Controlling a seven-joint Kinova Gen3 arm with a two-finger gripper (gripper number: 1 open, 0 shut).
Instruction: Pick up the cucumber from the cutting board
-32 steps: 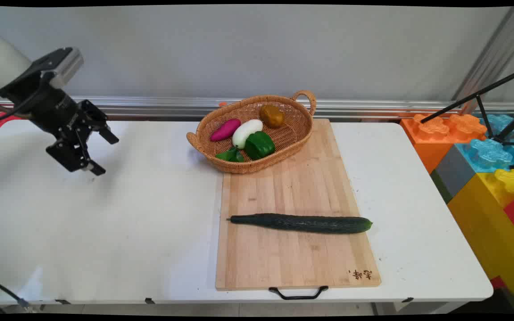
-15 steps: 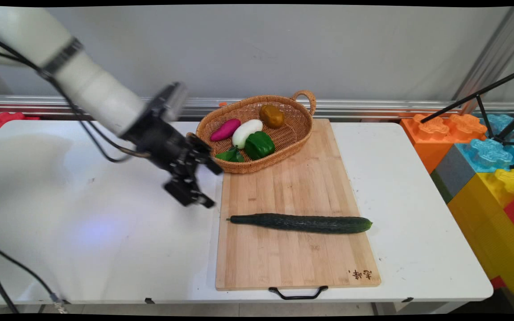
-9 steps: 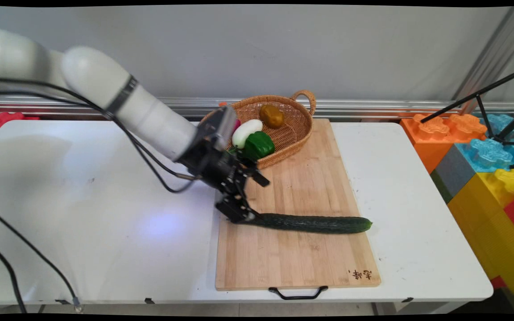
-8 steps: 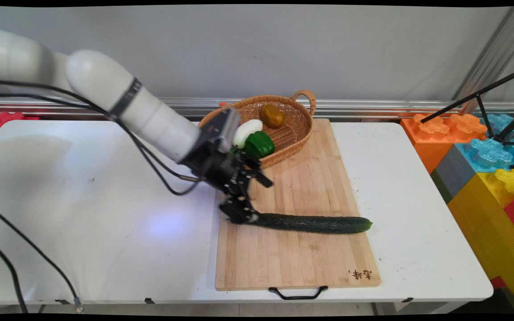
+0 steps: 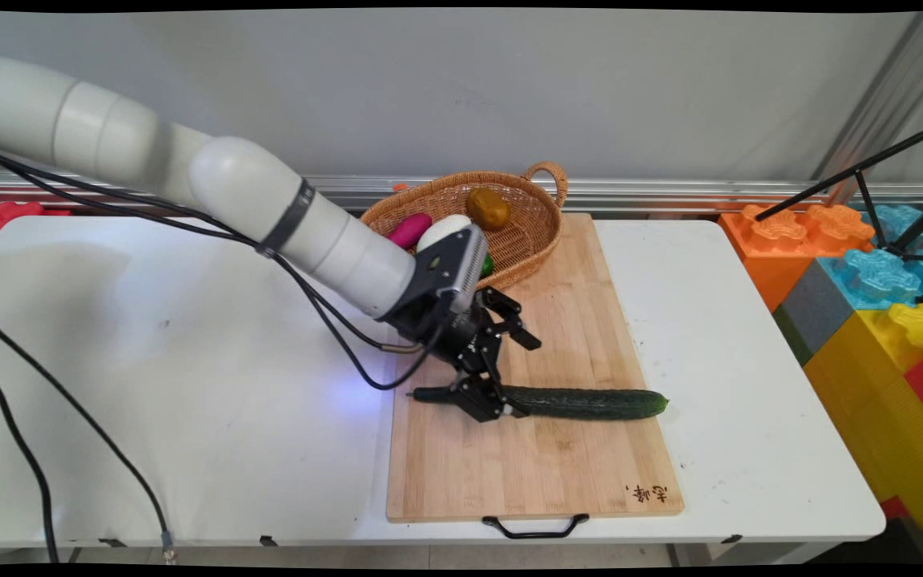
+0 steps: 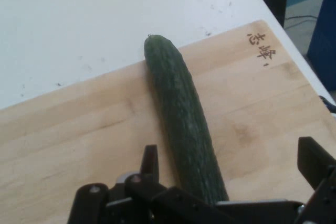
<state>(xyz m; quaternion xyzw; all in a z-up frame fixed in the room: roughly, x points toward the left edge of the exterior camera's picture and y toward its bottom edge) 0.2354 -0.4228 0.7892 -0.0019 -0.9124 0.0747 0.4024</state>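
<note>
My gripper grabs the long cucumber by its stem-end half (image 5: 441, 395) next, to lay the cucumber in the wicker basket (image 5: 525, 229).
A long dark green cucumber (image 5: 590, 402) lies crosswise on a wooden cutting board (image 5: 542, 473). My gripper (image 5: 504, 371) is open and low over the cucumber's left part, close to its stem end, with one finger on the far side and one on the near side. In the hand view the cucumber (image 6: 178, 108) runs up the picture between the two fingers (image 6: 150, 160), nearer the left one, and its far tip sits at the board's (image 6: 63, 145) edge. I cannot tell whether the fingers touch it.
A wicker basket (image 5: 543, 234) stands on the board's far end holding a purple vegetable (image 5: 409, 229), a white one (image 5: 439, 228) and a brown one (image 5: 487, 208). Big coloured blocks (image 5: 870, 304) and a tripod (image 5: 870, 180) stand off the table's right side.
The arm swung from the table's left side to the board and came down at the cucumber's stem end. In the last half second it shifted right along the cucumber, staying open.
</note>
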